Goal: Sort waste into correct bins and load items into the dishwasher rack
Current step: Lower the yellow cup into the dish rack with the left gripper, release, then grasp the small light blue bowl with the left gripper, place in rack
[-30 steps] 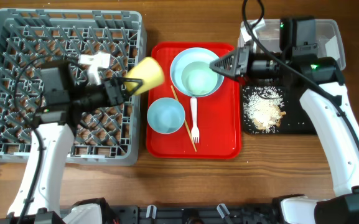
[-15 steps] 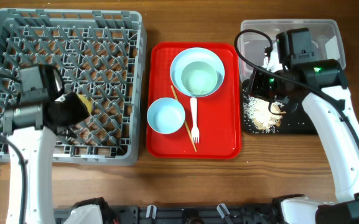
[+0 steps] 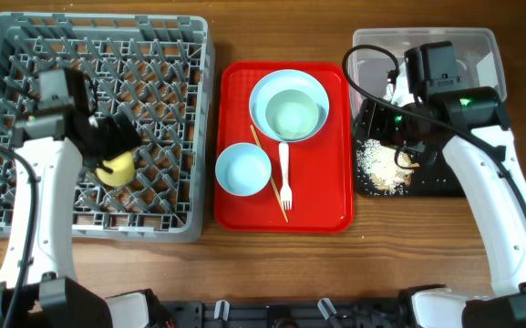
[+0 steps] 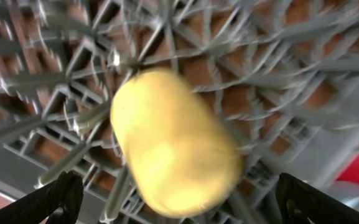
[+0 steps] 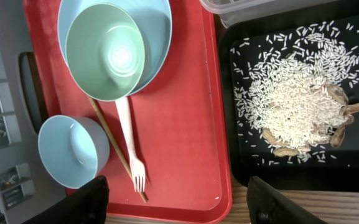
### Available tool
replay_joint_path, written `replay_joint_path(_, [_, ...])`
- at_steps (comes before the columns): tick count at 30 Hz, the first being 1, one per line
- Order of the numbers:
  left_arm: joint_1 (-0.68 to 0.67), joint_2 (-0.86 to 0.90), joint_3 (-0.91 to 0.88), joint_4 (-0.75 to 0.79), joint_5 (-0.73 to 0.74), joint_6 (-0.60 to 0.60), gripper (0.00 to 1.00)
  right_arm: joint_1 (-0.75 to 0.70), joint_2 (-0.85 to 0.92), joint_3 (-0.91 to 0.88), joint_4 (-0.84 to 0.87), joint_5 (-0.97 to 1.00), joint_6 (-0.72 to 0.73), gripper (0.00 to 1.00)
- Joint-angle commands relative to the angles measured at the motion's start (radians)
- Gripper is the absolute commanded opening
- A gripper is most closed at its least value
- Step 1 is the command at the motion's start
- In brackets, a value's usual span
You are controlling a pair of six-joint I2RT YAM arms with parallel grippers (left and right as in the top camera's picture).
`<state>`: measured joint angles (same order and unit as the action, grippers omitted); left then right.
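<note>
The left gripper grabs the rim of the blue bowl (image 5: 70,152) next, fingers inside and outside, to load the bowl tilted among the rack's wires.
The yellow cup (image 3: 117,169) (image 4: 173,143) lies on its side among the pegs of the grey dishwasher rack (image 3: 25,210). My left gripper (image 3: 108,146) (image 4: 179,208) hangs open just above it, fingers wide on either side and not touching. My right gripper (image 3: 379,123) (image 5: 176,205) is open and empty, high over the gap between the red tray (image 5: 185,124) and the black bin (image 5: 353,155), which holds the rice scraps (image 5: 297,93). On the red tray are the plate (image 3: 313,87) with a green bowl (image 5: 107,50) in it, a blue bowl (image 5: 70,152), the fork (image 5: 129,143) and chopsticks (image 5: 107,134).
The clear tub (image 3: 481,46) stands behind the black bin at the back right, partly under my right arm. The red tray (image 3: 331,205) sits between the rack and the bins. Bare wood runs along the table's front edge (image 3: 272,264).
The left gripper carried the yellow cup into the rack and opened, leaving it lying there. The right arm swung from over the plate to the black bin, and its jaws have opened.
</note>
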<state>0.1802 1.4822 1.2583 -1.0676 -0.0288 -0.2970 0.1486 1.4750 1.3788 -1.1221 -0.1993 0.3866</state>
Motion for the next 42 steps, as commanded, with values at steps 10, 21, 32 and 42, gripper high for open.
replay_joint_path(10, [-0.547,0.016,0.111,0.091,0.192,0.005,1.00,-0.186,-0.182,0.003,-0.102,0.199,0.120,0.75])
replay_joint_path(21, [-0.866,0.455,0.099,0.161,0.185,0.004,0.65,-0.199,-0.154,0.003,-0.119,0.199,0.110,0.76])
replay_joint_path(32, [-0.867,0.481,0.135,0.115,0.105,0.005,0.04,-0.199,-0.154,0.003,-0.125,0.199,0.110,0.76])
replay_joint_path(42, [-0.328,0.188,0.431,0.024,0.487,0.386,0.04,-0.199,-0.154,0.003,-0.125,0.199,0.110,0.76])
